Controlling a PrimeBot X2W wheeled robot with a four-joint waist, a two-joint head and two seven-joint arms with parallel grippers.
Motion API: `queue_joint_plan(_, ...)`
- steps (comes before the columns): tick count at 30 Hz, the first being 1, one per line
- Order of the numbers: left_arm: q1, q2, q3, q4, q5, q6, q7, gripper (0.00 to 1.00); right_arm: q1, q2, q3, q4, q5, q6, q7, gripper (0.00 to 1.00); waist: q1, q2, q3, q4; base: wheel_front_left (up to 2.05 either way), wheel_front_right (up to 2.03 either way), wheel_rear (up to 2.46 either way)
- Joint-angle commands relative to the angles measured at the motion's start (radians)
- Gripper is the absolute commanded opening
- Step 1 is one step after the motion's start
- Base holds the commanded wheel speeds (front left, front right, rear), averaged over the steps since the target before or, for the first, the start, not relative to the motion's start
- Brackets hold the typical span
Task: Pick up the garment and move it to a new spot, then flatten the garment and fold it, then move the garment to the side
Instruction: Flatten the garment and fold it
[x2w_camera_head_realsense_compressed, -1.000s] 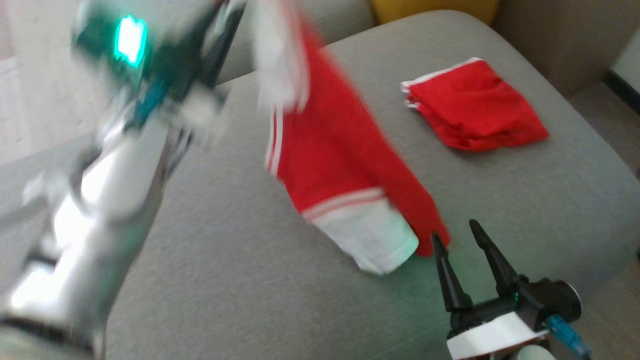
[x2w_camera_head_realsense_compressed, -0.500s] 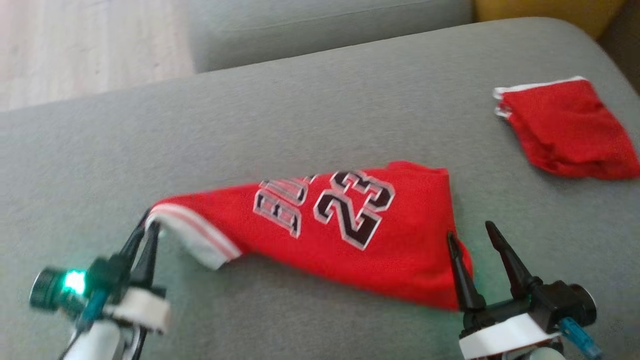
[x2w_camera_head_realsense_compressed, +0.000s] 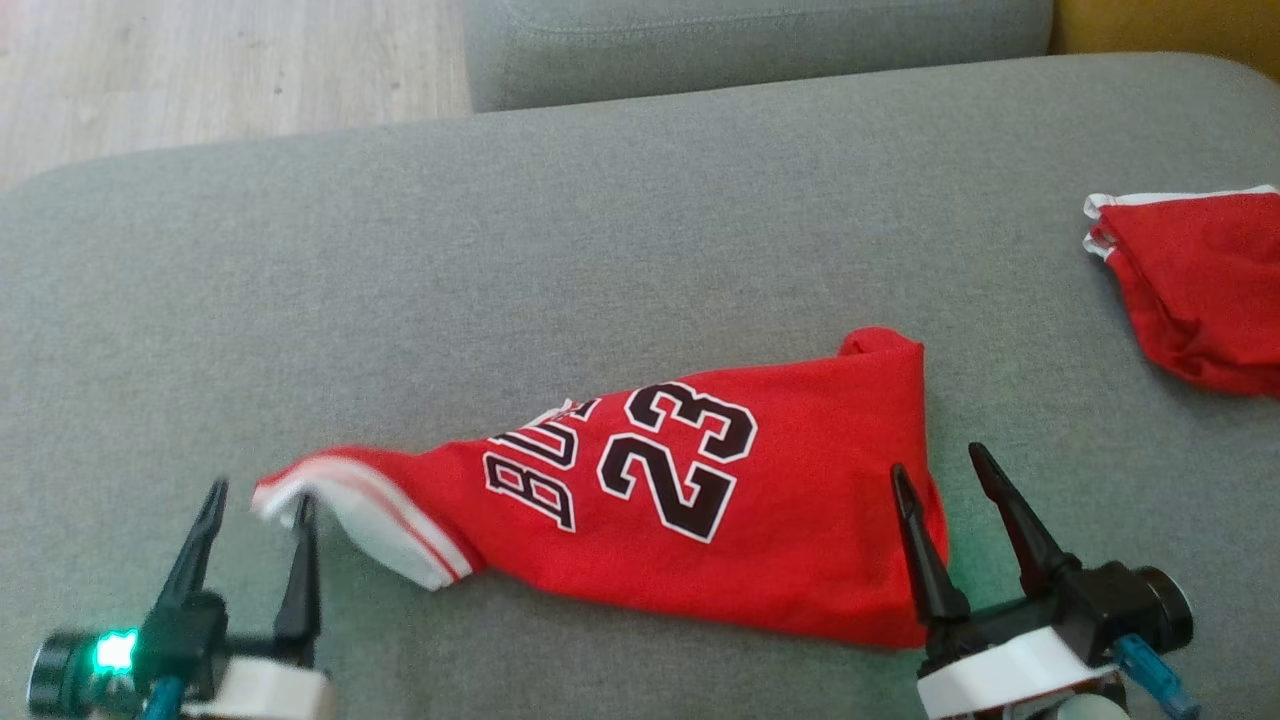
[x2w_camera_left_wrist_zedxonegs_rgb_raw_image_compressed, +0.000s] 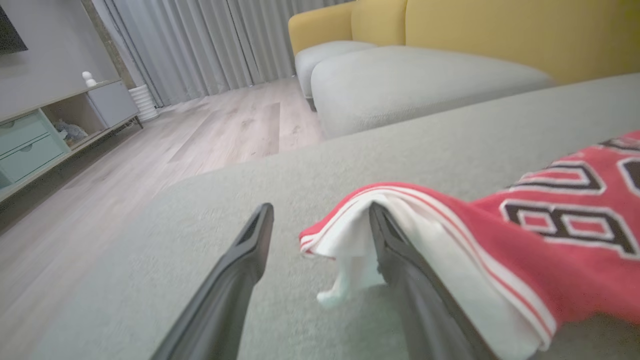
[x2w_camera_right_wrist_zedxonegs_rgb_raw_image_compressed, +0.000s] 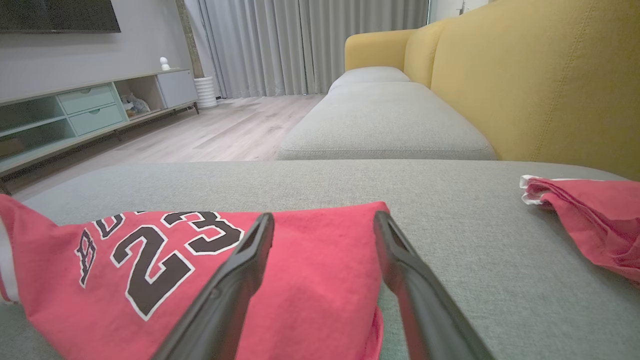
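Observation:
The left gripper grabs the jersey (x2w_camera_head_realsense_compressed: 792, 504) by the lettering beside the number 23 next, since the cloth is still bunched together there instead of spread flat.
The garment (x2w_camera_head_realsense_compressed: 700, 500) is a red jersey with "23" in black. It lies bunched into a long wedge on the grey sofa cushion (x2w_camera_head_realsense_compressed: 600, 230). Its white-trimmed narrow end points toward my left gripper (x2w_camera_head_realsense_compressed: 258, 498), which is open. In the left wrist view the white hem (x2w_camera_left_wrist_zedxonegs_rgb_raw_image_compressed: 350, 235) drapes against the right finger of that gripper (x2w_camera_left_wrist_zedxonegs_rgb_raw_image_compressed: 320, 210), unpinched. My right gripper (x2w_camera_head_realsense_compressed: 938, 462) is open at the garment's wide right edge. In the right wrist view its fingers (x2w_camera_right_wrist_zedxonegs_rgb_raw_image_compressed: 324, 217) straddle the red cloth (x2w_camera_right_wrist_zedxonegs_rgb_raw_image_compressed: 150, 265) low over it.
A second red garment (x2w_camera_head_realsense_compressed: 1200, 290), folded, lies at the cushion's right (x2w_camera_right_wrist_zedxonegs_rgb_raw_image_compressed: 590, 220). Another grey cushion (x2w_camera_right_wrist_zedxonegs_rgb_raw_image_compressed: 380, 120) and the yellow sofa back (x2w_camera_right_wrist_zedxonegs_rgb_raw_image_compressed: 540, 75) lie beyond. Wood floor (x2w_camera_left_wrist_zedxonegs_rgb_raw_image_compressed: 150, 165) and a low cabinet (x2w_camera_left_wrist_zedxonegs_rgb_raw_image_compressed: 50, 135) are off the cushion's left edge.
The left gripper swung the garment down onto the cushion, then opened and let go of the white hem. The camera view shifted. The right gripper stayed open.

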Motion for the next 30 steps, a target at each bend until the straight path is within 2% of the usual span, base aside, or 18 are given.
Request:
queue_joint_plan(1,-0.066,0.029,0.044,-0.065,-0.001,-0.006,-0.005,1.00,-0.029,-0.005,0.020,-0.028,-0.010,-0.001,-0.002,1.00,0.0000,0.0000,0.007,-0.003,0.00,0.00,0.00)
queue_joint_plan(4,-0.122,0.045,0.027,-0.135,0.007,-0.050,-0.004,1.00,-0.035,-0.005,0.024,-0.029,-0.014,-0.001,-0.002,1.00,0.0000,0.0000,0.021,-0.016,0.00,0.00,0.00)
queue_joint_plan(8,-0.229,0.054,-0.042,-0.188,0.020,-0.139,0.045,1.00,-0.050,-0.005,0.031,-0.027,-0.013,-0.001,-0.002,1.00,0.0000,0.0000,0.042,-0.048,0.00,0.00,0.00)
queue_joint_plan(12,-0.344,0.019,-0.147,-0.152,0.011,-0.246,0.134,1.00,-0.065,-0.005,0.041,-0.026,-0.008,-0.001,-0.002,1.00,0.0000,0.0000,0.064,-0.090,0.00,0.00,0.00)
queue_joint_plan(14,-0.385,-0.004,-0.203,-0.101,-0.006,-0.275,0.191,1.00,-0.071,-0.005,0.045,-0.026,-0.005,-0.001,-0.002,1.00,0.0000,0.0000,0.076,-0.113,0.00,0.00,0.00)
queue_joint_plan(17,-0.418,-0.017,-0.273,-0.010,-0.045,-0.295,0.279,1.00,-0.078,-0.005,0.046,-0.029,0.000,-0.001,-0.002,1.00,0.0000,0.0000,0.094,-0.145,0.00,0.00,0.00)
queue_joint_plan(22,-0.428,-0.014,-0.339,0.087,-0.142,-0.304,0.394,1.00,-0.084,-0.005,0.026,-0.036,0.008,-0.001,-0.002,1.00,0.0000,0.0000,0.133,-0.166,0.00,0.00,0.00)
queue_joint_plan(26,-0.452,0.012,-0.369,0.121,-0.145,-0.305,0.396,0.98,-0.089,-0.005,0.025,-0.037,0.010,-0.001,-0.002,1.00,0.0000,0.0000,0.150,-0.166,0.00,0.00,0.00)
queue_joint_plan(27,-0.461,0.016,-0.375,0.128,-0.133,-0.305,0.377,0.34,-0.090,-0.005,0.026,-0.037,0.010,-0.001,-0.002,1.00,0.0000,0.0000,0.152,-0.166,0.00,0.00,0.00)
queue_joint_plan(28,-0.470,0.018,-0.381,0.134,-0.119,-0.305,0.354,0.00,-0.093,-0.005,0.028,-0.037,0.011,-0.001,-0.002,1.00,0.0000,0.0000,0.152,-0.165,0.00,0.00,0.00)
queue_joint_plan(30,-0.490,0.014,-0.386,0.148,-0.095,-0.304,0.300,0.00,-0.096,-0.005,0.034,-0.036,0.011,-0.001,-0.002,1.00,0.0000,0.0000,0.146,-0.163,0.00,0.00,0.00)
